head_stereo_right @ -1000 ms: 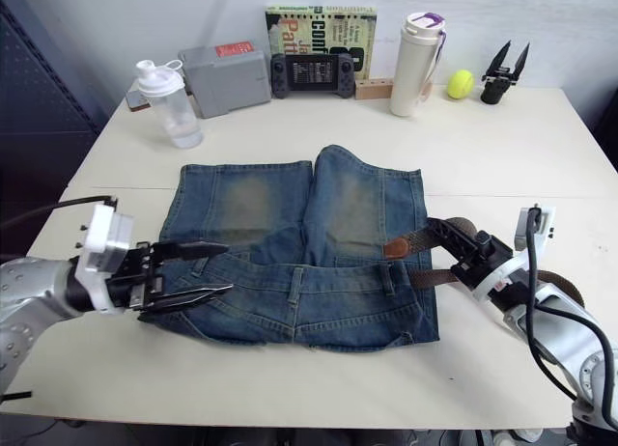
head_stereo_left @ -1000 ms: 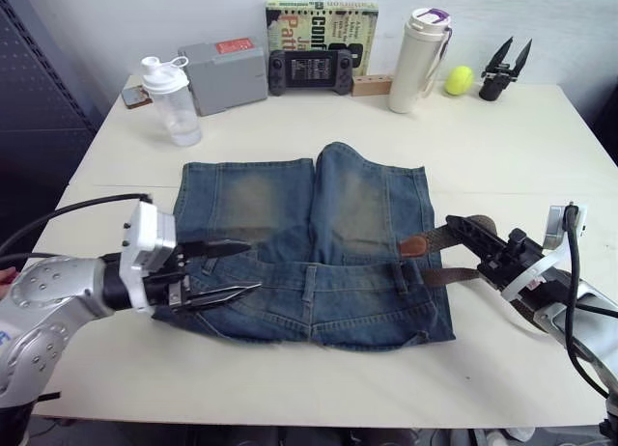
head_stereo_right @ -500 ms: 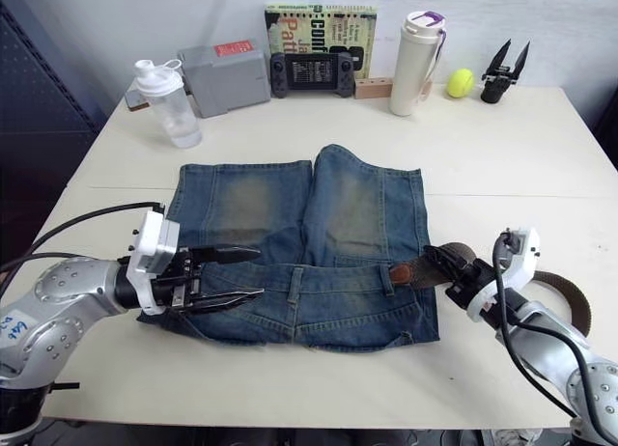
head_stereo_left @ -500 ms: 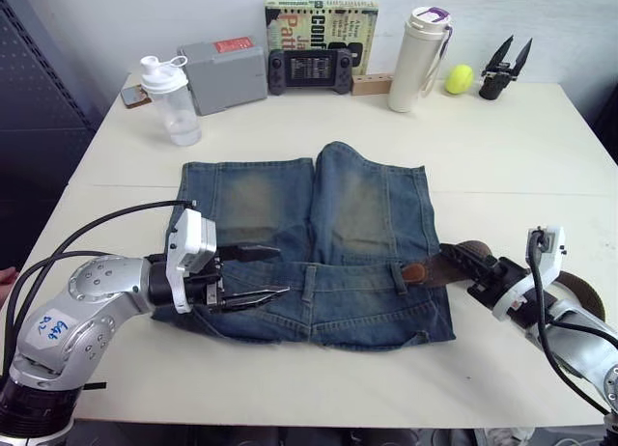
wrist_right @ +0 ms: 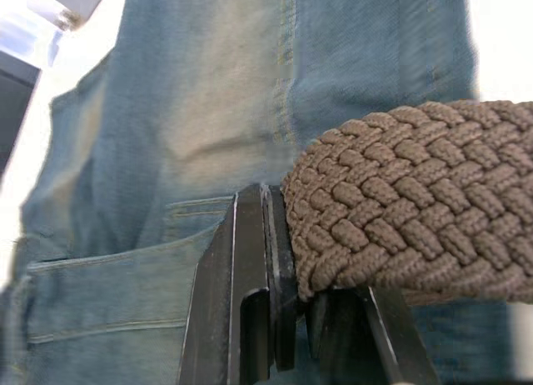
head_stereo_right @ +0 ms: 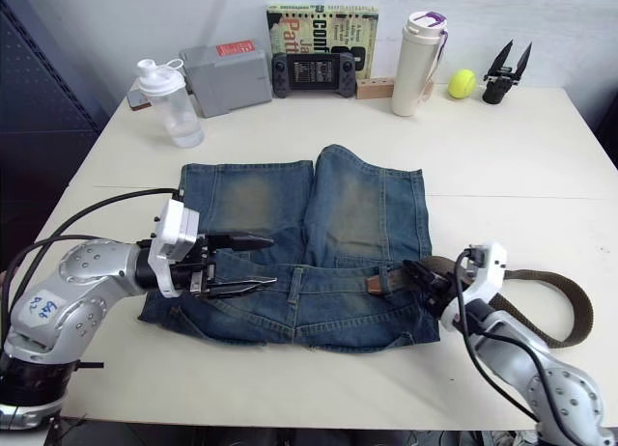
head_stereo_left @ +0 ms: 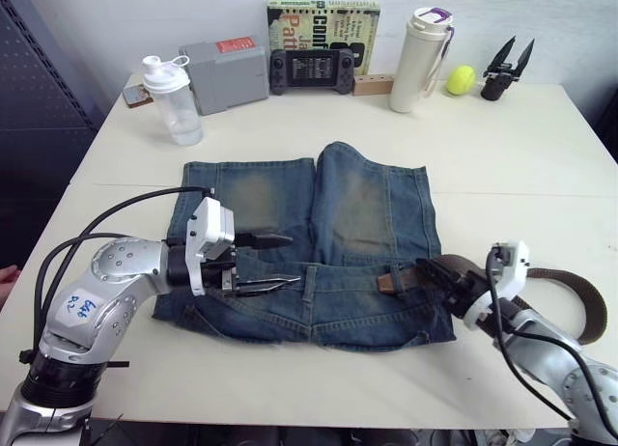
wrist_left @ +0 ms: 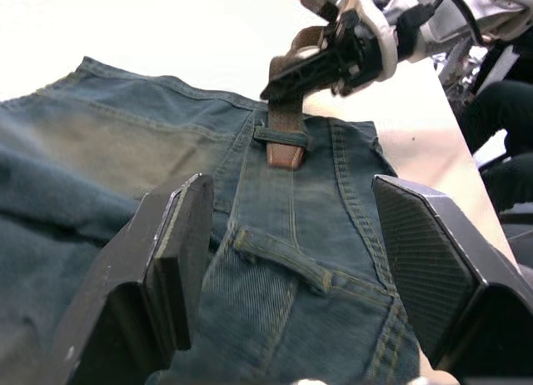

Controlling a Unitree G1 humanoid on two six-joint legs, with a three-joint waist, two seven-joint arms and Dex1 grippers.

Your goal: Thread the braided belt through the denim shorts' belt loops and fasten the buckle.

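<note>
My left gripper grabs the braided belt by its brown leather tip [head_stereo_left: 388,283] next. Then I thread the belt through the next belt loop [head_stereo_left: 310,283].
The denim shorts [head_stereo_left: 319,234] lie flat on the table, waistband toward me. The braided belt [head_stereo_left: 565,282] curves in from the right, and its leather tip [head_stereo_left: 386,283] pokes out leftward from a belt loop [wrist_left: 281,137] on the right of the waistband. My right gripper [head_stereo_left: 436,272] is shut on the braided belt [wrist_right: 400,193] just right of that loop. My left gripper [head_stereo_left: 277,263] is open and low over the waistband left of centre. Another belt loop [wrist_left: 283,264] lies between its fingers [wrist_left: 179,268]. The buckle is hidden.
Along the table's far edge stand a shaker bottle [head_stereo_left: 169,98], a grey box [head_stereo_left: 224,72], a game controller [head_stereo_left: 309,69], a book [head_stereo_left: 322,21], a white flask [head_stereo_left: 420,60], a tennis ball [head_stereo_left: 461,79] and a spare black gripper [head_stereo_left: 504,69].
My right gripper came down with the belt, and the tip slid left through the right loop. My left gripper moved right along the waistband, still open.
</note>
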